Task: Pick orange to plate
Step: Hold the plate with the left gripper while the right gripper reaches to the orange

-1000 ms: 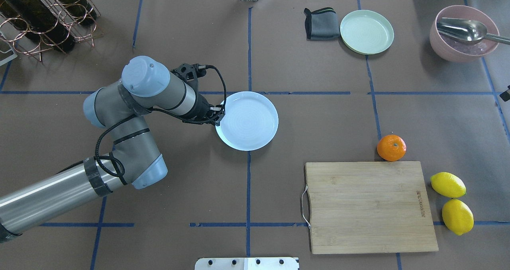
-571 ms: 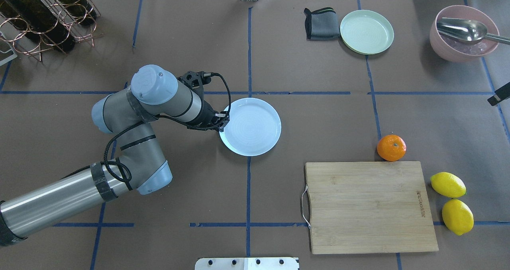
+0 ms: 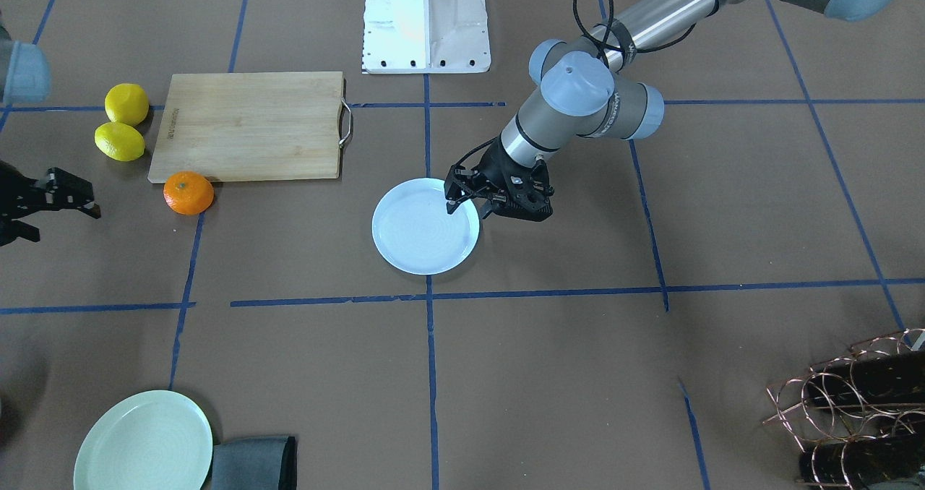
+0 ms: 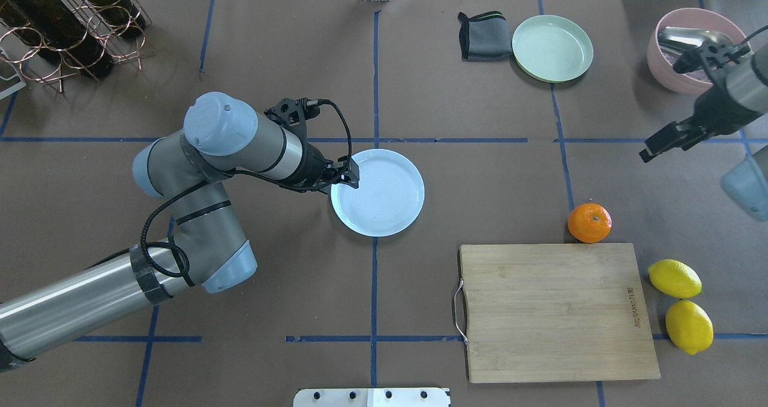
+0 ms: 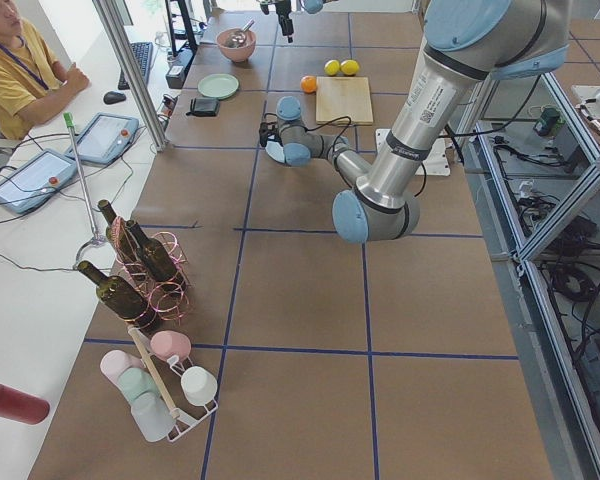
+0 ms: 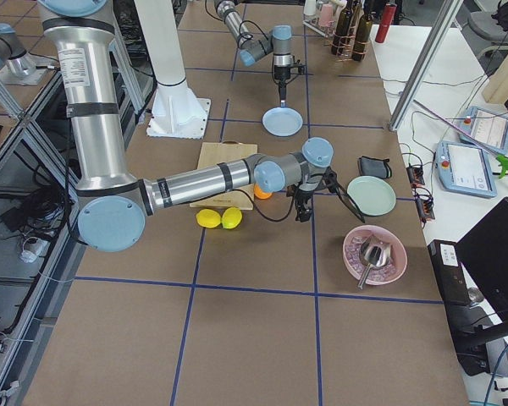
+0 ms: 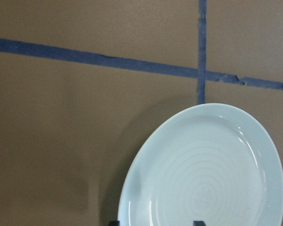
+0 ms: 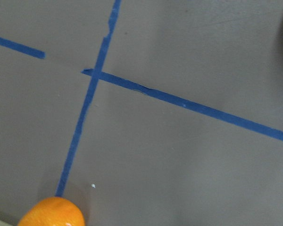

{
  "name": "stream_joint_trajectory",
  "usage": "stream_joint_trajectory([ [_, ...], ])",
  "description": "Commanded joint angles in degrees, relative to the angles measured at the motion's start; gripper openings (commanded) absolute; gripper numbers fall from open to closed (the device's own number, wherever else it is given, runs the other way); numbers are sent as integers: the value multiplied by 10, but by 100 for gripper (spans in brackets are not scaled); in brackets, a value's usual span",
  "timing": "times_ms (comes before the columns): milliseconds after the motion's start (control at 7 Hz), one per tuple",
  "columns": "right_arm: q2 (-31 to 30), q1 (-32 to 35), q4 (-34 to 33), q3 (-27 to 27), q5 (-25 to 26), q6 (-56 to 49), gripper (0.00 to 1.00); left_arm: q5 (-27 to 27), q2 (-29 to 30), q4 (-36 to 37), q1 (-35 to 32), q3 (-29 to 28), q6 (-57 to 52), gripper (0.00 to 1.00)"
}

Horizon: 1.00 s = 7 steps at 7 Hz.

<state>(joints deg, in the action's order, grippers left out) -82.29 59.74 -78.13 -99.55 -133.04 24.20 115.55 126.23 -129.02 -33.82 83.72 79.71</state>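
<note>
I will next grab the orange around its round middle (image 3: 188,194) with my right gripper, so that I can bring it onto the plate (image 3: 416,234).
The orange (image 4: 590,222) rests on the brown table just beyond the cutting board's far edge; it also shows as the orange (image 3: 188,193) and at the bottom edge of the right wrist view as the orange (image 8: 52,213). The pale bluish-white plate (image 4: 384,194) lies near the table's middle and holds nothing. My left gripper (image 4: 351,177) hovers over the plate's left rim, open, with the plate (image 7: 203,174) below it. My right gripper (image 4: 651,150) hangs open above the table, to the right of and beyond the orange, apart from it.
A wooden cutting board (image 4: 555,311) lies at the near right, with two yellow lemons (image 4: 675,278) beside it. At the far right stand a pale green plate (image 4: 552,48), a grey cloth (image 4: 480,36) and a pink bowl (image 4: 696,77) with a metal scoop. A wine rack (image 4: 66,23) occupies the far left.
The plate slid a little to the right and toward the robot with the left gripper at its rim. The right arm came in from the right edge toward the orange.
</note>
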Motion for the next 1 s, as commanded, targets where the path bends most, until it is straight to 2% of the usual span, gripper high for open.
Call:
stream_joint_trajectory([
  [0, -1, -135, 42, -69, 127, 188, 100, -1, -1, -3, -7, 5, 7, 69],
  [286, -7, -152, 49, -70, 153, 299, 100, 0, -1, -3, -10, 5, 7, 69],
  [571, -40, -157, 51, -71, 160, 305, 100, 0, -1, -3, -11, 5, 7, 69],
  [857, -37, -188, 51, -67, 186, 313, 100, -1, -1, -3, -12, 6, 7, 69],
])
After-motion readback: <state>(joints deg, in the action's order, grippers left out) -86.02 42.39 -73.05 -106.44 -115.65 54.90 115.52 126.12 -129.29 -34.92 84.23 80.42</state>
